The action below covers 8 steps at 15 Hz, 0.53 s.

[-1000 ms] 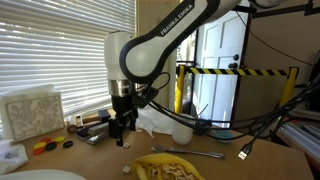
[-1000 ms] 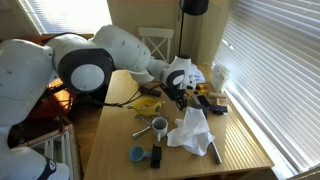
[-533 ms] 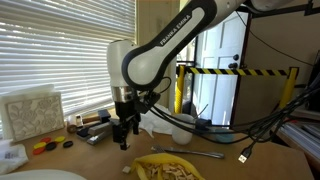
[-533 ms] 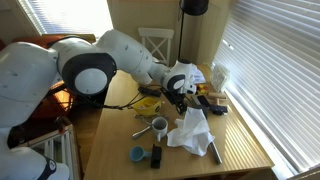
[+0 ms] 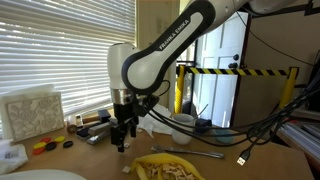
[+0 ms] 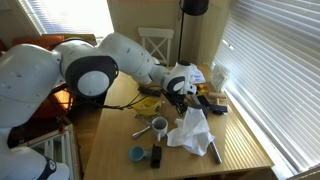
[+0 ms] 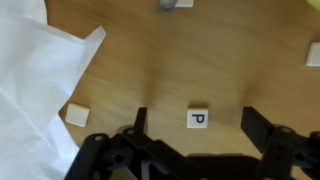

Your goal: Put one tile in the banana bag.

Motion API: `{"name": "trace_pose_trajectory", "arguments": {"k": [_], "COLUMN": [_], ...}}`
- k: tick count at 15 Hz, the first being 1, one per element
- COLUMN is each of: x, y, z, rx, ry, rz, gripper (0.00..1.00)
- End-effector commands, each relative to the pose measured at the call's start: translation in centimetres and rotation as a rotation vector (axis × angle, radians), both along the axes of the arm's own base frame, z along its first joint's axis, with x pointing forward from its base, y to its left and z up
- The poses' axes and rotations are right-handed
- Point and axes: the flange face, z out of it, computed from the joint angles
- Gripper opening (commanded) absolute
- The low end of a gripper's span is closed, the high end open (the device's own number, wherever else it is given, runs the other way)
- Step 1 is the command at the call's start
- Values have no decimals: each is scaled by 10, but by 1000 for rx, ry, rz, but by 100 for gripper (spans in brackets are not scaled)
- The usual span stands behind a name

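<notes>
The "P" tile [image 7: 197, 118] is between my open fingertips and the table is empty between the tile and each fingertip, so my fingers would hold the tile if I closed now.
A small white letter tile marked "P" [image 7: 197, 119] lies on the wooden table, right between my gripper's fingers [image 7: 195, 112]. The gripper is open and empty, hovering just above the table; it shows in both exterior views [image 5: 121, 142] [image 6: 177, 96]. Another white tile [image 7: 78, 114] lies to the left beside the tissue, and one more [image 7: 313, 53] at the right edge. The yellow banana bag [image 5: 168, 167] [image 6: 148, 103] lies on the table near the gripper, with pale pieces in it.
A crumpled white tissue [image 7: 35, 75] [image 6: 190, 130] lies close to the gripper. A white cup [image 6: 159, 126], a spoon [image 5: 205, 154], blue items [image 6: 138, 154], a pale textured block [image 5: 30, 112] and clutter by the blinds [image 5: 90, 122] stand around.
The arm has shifted slightly right and a little lower toward the table. The gripper is closing.
</notes>
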Motion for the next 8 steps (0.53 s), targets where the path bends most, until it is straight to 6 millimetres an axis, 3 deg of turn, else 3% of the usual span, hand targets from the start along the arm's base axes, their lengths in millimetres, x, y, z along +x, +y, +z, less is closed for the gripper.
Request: {"name": "trace_pose_trajectory", "arguments": {"k": [1, 2, 3, 4, 5, 8], "x": [8, 8, 8, 9, 10, 11], "y": [0, -1, -1, -1, 0, 2], "z": [-4, -5, -5, -4, -2, -1], "rx": [24, 22, 21, 23, 27, 31], "ry": [-21, -21, -22, -23, -28, -32], "rz": [3, 1, 1, 0, 0, 6], "gripper": [74, 58, 50, 44, 45, 26]}}
